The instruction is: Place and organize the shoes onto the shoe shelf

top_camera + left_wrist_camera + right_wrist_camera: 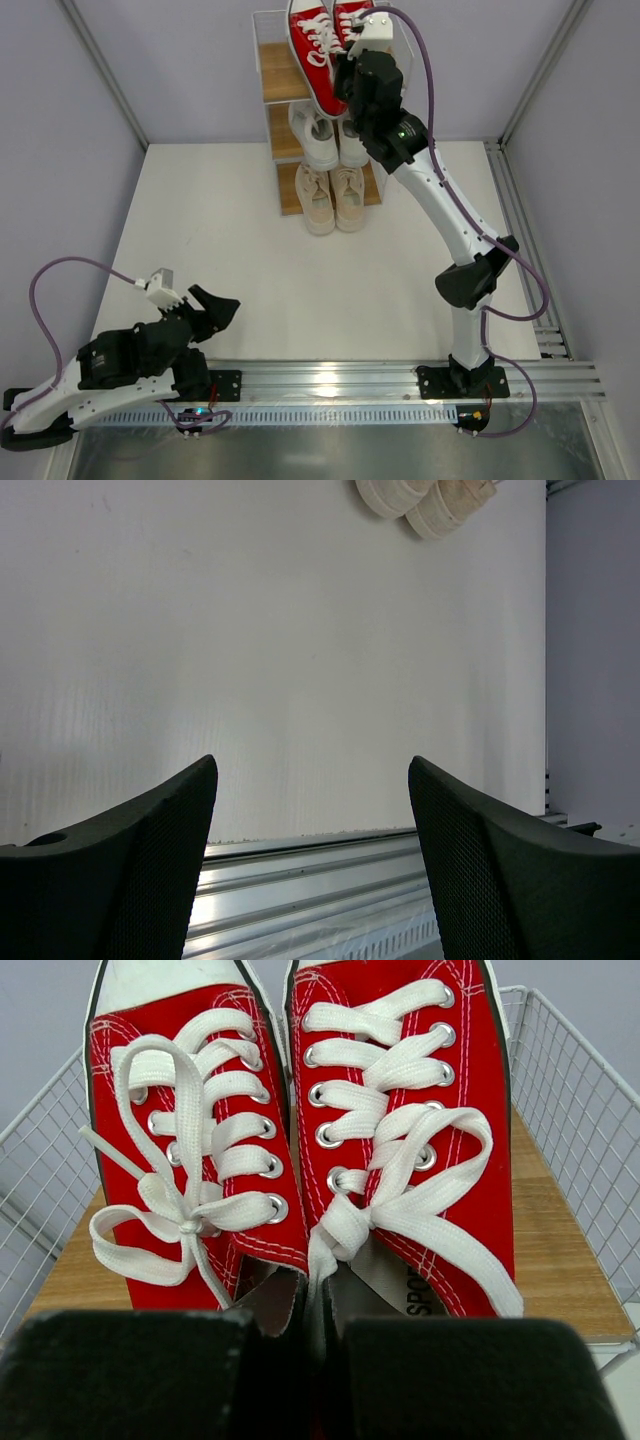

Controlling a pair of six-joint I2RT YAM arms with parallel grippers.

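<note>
The robot's right gripper should open now, as both red shoes are over the wooden board point(565, 1270) between the wire sides and would land there.
My right gripper point(350, 78) is at the top tier of the shoe shelf point(276, 72). In the right wrist view it point(320, 1335) is shut on the inner heel walls of the two red shoes, pinched together. The left red shoe point(190, 1130) and the right red shoe point(410, 1110) point toward the back, over the wooden board point(565, 1270). I cannot tell whether their soles touch it. The white pair point(320, 140) is on the middle tier and the beige pair point(333, 200) is on the bottom tier. My left gripper point(213, 310) is open and empty at the front left.
The shelf's white wire sides point(575, 1080) flank the red shoes closely. The left wrist view shows my open left gripper point(312, 767) over the metal rail point(310, 865), with the beige heels point(420, 500) far off. Grey walls enclose the table point(220, 230).
</note>
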